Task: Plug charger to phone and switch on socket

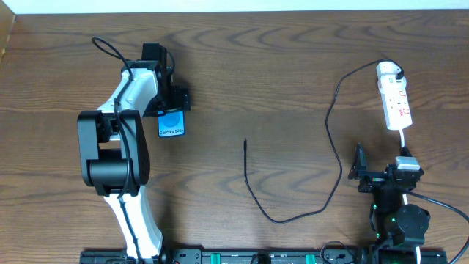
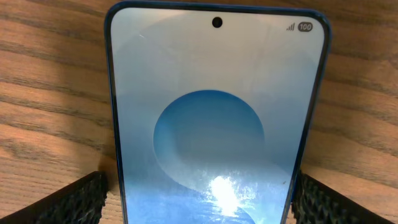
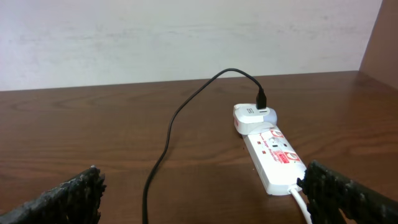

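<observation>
My left gripper should close on the phone now, because both of its fingers reach down close to the wood beside the phone's side edges.
The phone [image 1: 171, 125] lies flat on the wooden table at the left, with its blue-circle screen up [image 2: 214, 124]. My left gripper [image 1: 174, 110] is open, with one finger on each side of the phone [image 2: 199, 205] and a small gap showing at the left finger. The white power strip [image 1: 398, 106] lies at the far right, and the white adapter [image 1: 388, 71] is plugged in at its far end [image 3: 252, 117]. The black charger cable [image 1: 333, 125] loops down the table to its loose plug tip [image 1: 245, 142] near the middle. My right gripper [image 1: 382, 172] is open and empty, just short of the strip [image 3: 277, 158].
The strip's white cord [image 1: 404, 139] runs from its near end toward my right gripper and passes by the right finger [image 3: 303, 205]. A pale wall stands behind the table's far edge [image 3: 186, 37].
</observation>
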Robot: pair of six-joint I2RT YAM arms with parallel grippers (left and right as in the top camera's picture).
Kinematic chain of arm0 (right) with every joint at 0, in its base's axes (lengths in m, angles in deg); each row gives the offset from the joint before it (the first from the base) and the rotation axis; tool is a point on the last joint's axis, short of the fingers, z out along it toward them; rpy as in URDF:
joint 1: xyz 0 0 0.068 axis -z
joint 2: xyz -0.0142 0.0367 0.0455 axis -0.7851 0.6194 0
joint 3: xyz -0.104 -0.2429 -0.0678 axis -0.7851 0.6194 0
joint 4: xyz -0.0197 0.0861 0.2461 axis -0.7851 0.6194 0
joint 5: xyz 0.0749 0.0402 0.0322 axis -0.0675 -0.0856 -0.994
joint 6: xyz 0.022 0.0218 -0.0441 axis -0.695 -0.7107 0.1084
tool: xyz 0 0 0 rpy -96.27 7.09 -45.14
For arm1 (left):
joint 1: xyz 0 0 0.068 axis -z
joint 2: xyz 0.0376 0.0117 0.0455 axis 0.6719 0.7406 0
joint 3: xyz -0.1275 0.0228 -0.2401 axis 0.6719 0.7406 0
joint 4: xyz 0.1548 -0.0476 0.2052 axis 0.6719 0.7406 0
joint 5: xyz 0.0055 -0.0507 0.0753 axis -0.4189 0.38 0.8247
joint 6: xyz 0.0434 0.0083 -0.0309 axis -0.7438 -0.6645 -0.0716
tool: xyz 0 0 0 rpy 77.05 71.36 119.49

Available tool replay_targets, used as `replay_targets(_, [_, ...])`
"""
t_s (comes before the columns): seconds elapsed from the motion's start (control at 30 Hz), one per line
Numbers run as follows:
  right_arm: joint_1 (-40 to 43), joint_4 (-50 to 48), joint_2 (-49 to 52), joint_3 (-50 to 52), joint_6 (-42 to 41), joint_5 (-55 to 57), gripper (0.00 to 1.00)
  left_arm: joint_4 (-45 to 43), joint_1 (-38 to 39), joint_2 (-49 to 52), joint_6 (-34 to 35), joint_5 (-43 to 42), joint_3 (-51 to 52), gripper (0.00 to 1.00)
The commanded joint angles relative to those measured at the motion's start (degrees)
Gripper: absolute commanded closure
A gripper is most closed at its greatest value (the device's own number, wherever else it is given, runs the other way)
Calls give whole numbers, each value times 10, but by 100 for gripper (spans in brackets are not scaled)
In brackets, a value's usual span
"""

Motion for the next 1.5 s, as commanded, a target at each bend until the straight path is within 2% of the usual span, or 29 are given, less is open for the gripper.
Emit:
replay_targets(0.0, [-2,3,-3,1,8,5,1,3,-2,35,3,0,4,7])
replay_targets(1.47, [-2,3,-3,1,8,5,1,4,-2,35,3,0,4,14])
